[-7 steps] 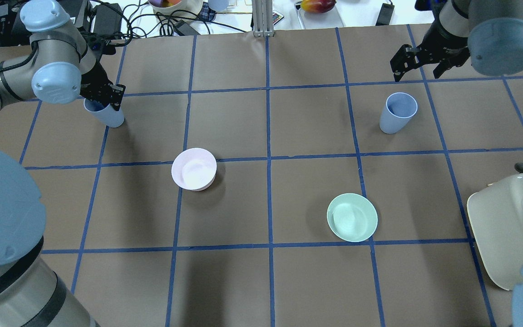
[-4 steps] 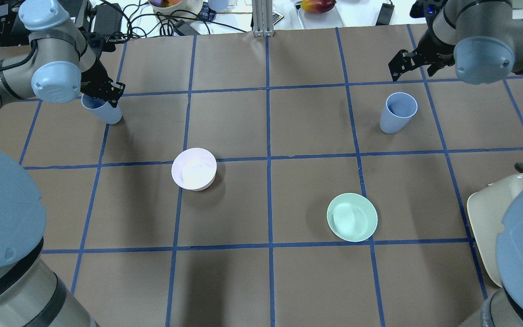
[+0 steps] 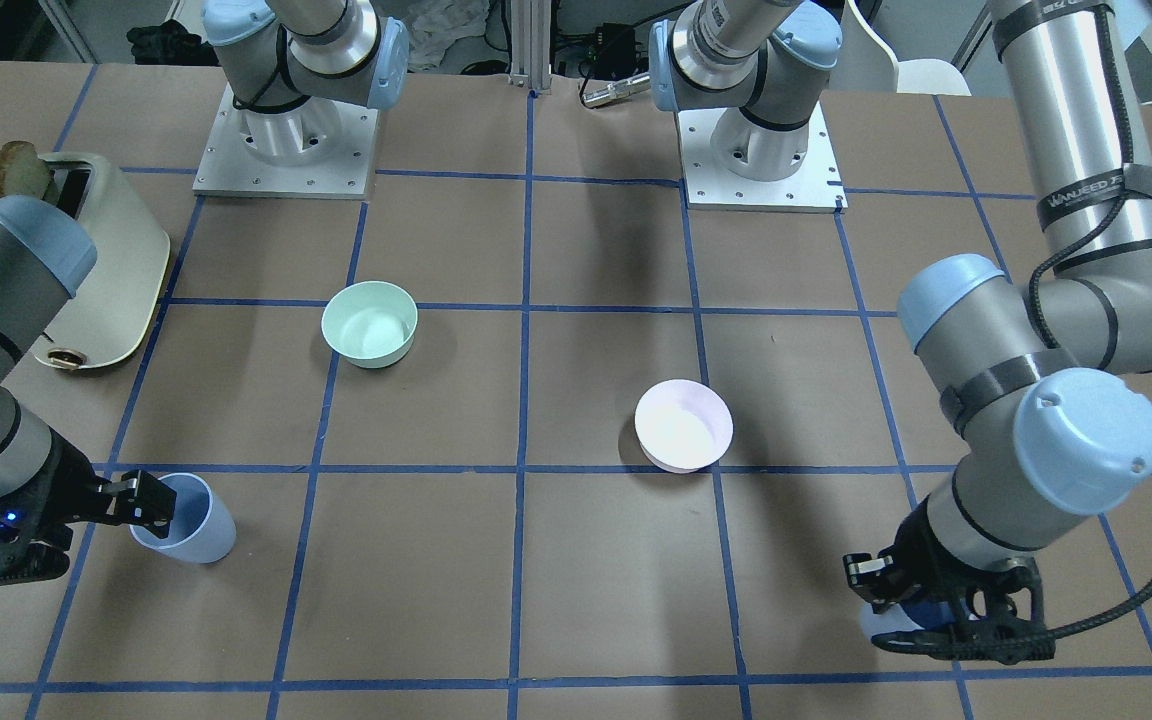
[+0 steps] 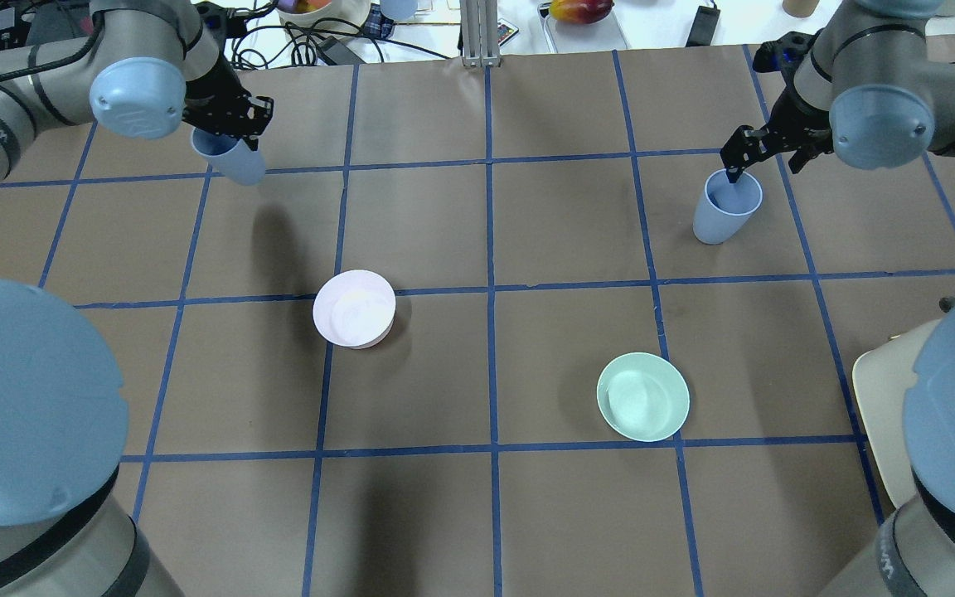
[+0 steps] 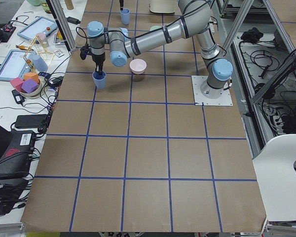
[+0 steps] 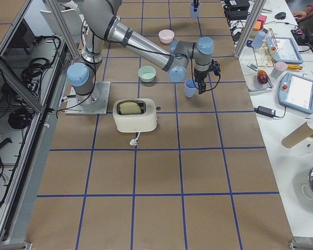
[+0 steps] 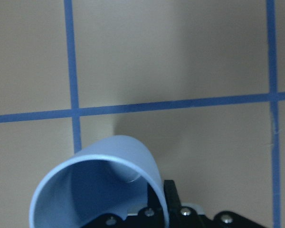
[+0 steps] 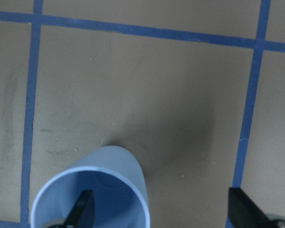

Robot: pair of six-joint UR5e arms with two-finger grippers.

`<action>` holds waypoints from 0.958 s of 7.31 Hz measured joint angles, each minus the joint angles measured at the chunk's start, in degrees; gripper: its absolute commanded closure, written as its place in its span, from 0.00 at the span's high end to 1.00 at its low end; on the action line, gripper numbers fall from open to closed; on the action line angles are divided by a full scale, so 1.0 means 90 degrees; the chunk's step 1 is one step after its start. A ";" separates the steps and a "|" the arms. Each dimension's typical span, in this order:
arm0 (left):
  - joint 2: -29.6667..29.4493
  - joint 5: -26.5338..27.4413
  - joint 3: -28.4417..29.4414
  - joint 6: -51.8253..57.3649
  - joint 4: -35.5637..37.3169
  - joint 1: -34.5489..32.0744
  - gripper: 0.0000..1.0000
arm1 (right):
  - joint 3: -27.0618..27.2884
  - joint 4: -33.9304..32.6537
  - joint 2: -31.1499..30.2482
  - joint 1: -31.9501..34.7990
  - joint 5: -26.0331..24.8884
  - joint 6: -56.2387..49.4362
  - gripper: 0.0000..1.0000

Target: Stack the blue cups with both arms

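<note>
My right gripper grabs the upright blue cup (image 8: 99,194) by its rim (image 8: 139,194) next, to stack the blue cups.
One blue cup (image 4: 233,163) hangs tilted in my left gripper (image 4: 227,137), which is shut on its rim and holds it above the table at the far left; it also shows in the left wrist view (image 7: 99,190) and the left side view (image 5: 99,80). The other blue cup (image 4: 724,211) stands upright on the table at the far right. My right gripper (image 4: 763,166) is open at that cup's rim. One finger (image 8: 83,211) is inside the cup (image 8: 92,194) and the other finger (image 8: 247,211) is outside it.
A pale pink bowl (image 4: 354,308) sits left of centre and a mint-green bowl (image 4: 642,396) right of centre, both nearer the robot than the cups. A cream toaster (image 3: 106,270) stands on the table's right side near the right arm's base.
My left gripper has lifted its blue cup and carried it farther from the robot and to the right. My right gripper has come down onto the other cup, one finger now inside the rim.
</note>
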 measured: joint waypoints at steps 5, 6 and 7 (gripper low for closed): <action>-0.0646 -0.0197 0.0983 -0.2954 0.0080 -0.1724 0.00 | 0.0014 0.0338 0.0051 -0.0061 0.0055 -0.0009 0.00; -0.0769 -0.0180 0.1107 -0.3133 0.0077 -0.2049 0.00 | 0.0006 0.0420 0.0049 -0.0061 0.0058 -0.0010 0.00; -0.0875 -0.0174 0.1180 -0.3198 0.0073 -0.2367 0.00 | -0.0016 0.0548 0.0038 -0.0061 0.0046 -0.0008 0.00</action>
